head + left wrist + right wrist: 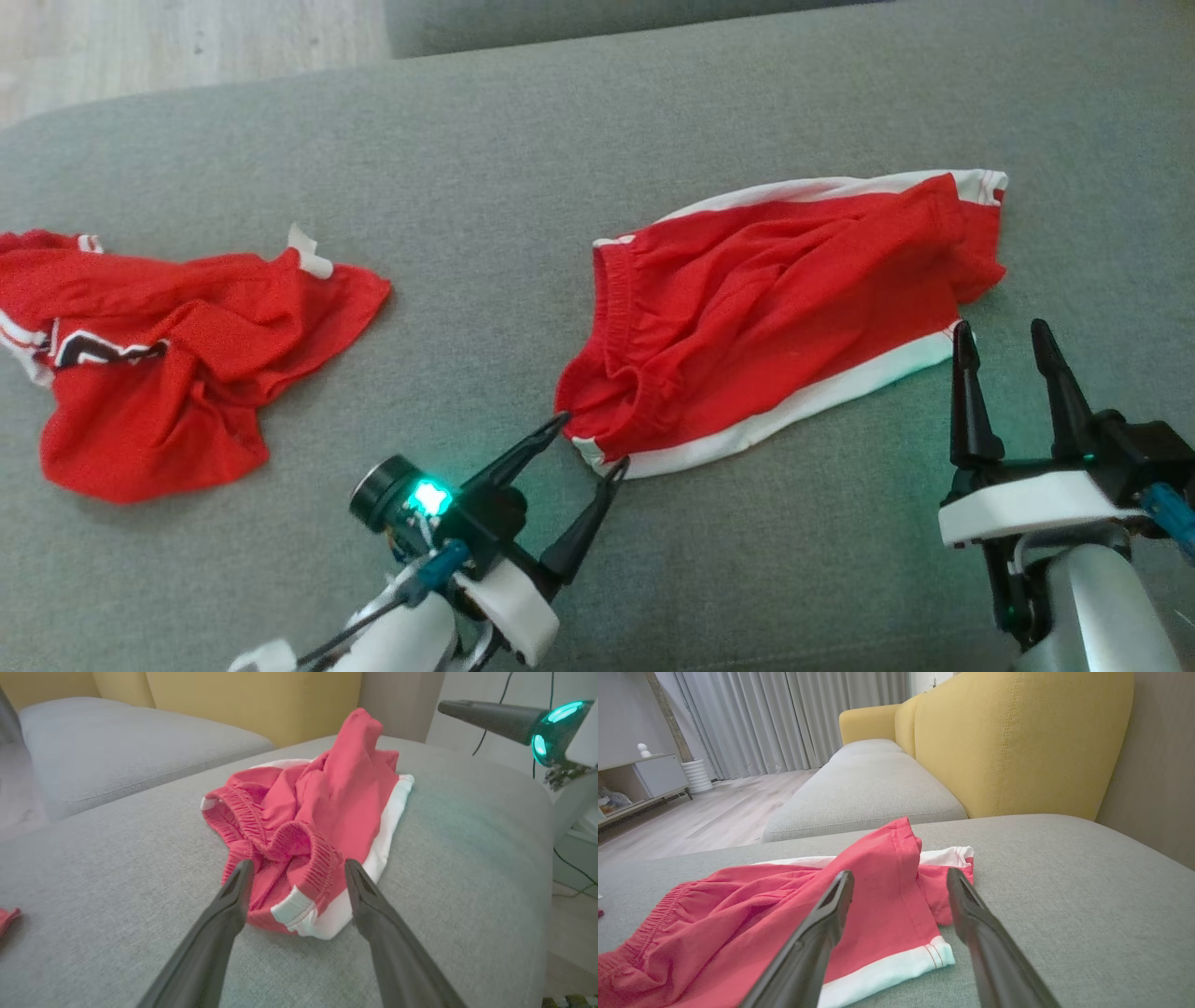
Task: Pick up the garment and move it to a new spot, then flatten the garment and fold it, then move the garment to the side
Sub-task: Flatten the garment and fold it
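The left gripper grabs the shorts by the waistband corner [590, 441] next. The bunched elastic [627, 405] stands up off the cushion while the legs of the shorts lie slack.
The garment [775, 308] is a pair of red shorts with white side stripes, lying loosely spread on the grey cushion [523, 168]. My left gripper [591, 439] is open at its waistband corner, one finger on either side of the bunched elastic [299, 854]. My right gripper [999, 341] is open beside the leg hem corner. In the right wrist view the red and white hem [896, 933] lies between and just beyond the fingers. Neither gripper holds cloth.
A second red garment [168, 345] with black and white trim lies crumpled at the cushion's left. A yellow sofa back [1017, 742] rises behind the cushion, and another grey seat [864, 788] extends beyond. Wooden floor [187, 42] lies past the far edge.
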You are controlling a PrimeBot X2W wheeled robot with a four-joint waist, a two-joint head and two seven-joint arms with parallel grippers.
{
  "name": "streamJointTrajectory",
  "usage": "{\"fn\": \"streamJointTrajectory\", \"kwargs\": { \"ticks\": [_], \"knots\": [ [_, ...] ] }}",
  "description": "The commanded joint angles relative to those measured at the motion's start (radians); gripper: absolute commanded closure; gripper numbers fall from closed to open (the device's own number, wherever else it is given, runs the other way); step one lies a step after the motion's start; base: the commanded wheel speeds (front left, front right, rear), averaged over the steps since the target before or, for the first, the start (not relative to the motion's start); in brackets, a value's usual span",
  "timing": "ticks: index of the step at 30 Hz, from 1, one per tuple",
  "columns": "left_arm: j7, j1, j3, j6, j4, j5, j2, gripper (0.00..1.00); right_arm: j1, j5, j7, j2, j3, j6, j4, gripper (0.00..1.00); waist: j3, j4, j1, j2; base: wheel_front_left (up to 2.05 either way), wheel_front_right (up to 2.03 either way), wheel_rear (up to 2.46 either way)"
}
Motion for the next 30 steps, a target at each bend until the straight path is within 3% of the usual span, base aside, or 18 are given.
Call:
{"fn": "streamJointTrajectory", "kwargs": {
  "ticks": [1,8,23,24,25,30],
  "knots": [
    [0.01,-0.066,-0.014,0.002,-0.019,-0.009,0.032,0.0,-0.032,0.01,-0.004,-0.005,0.026,-0.001,-0.024,0.0,0.01,-0.008,0.0,0.0,0.0,0.0,0.0],
    [0.043,-0.145,-0.108,0.002,0.023,0.01,0.11,0.0,-0.037,0.019,-0.005,-0.005,0.031,-0.001,-0.009,0.0,0.023,-0.021,0.0,0.0,0.0,0.0,0.0],
    [0.092,-0.242,-0.247,0.002,0.08,-0.03,0.152,0.0,-0.059,0.024,-0.009,-0.005,0.048,-0.001,0.006,0.0,0.051,-0.05,0.0,0.0,0.0,0.0,0.0],
    [0.096,-0.246,-0.255,0.002,0.084,-0.04,0.153,0.28,-0.061,0.024,-0.009,-0.005,0.049,-0.001,0.006,0.0,0.052,-0.052,0.0,0.0,0.0,0.0,0.0],
    [0.094,-0.251,-0.26,0.002,0.089,-0.059,0.154,1.0,-0.063,0.024,-0.009,-0.005,0.049,-0.001,0.008,0.0,0.054,-0.053,0.0,0.0,0.0,0.0,0.0],
    [0.039,-0.244,-0.218,0.019,0.079,-0.112,0.138,1.0,-0.061,0.014,0.009,-0.005,0.04,-0.001,0.021,0.0,0.048,-0.04,0.0,0.0,0.0,0.0,0.0]
  ]
}}
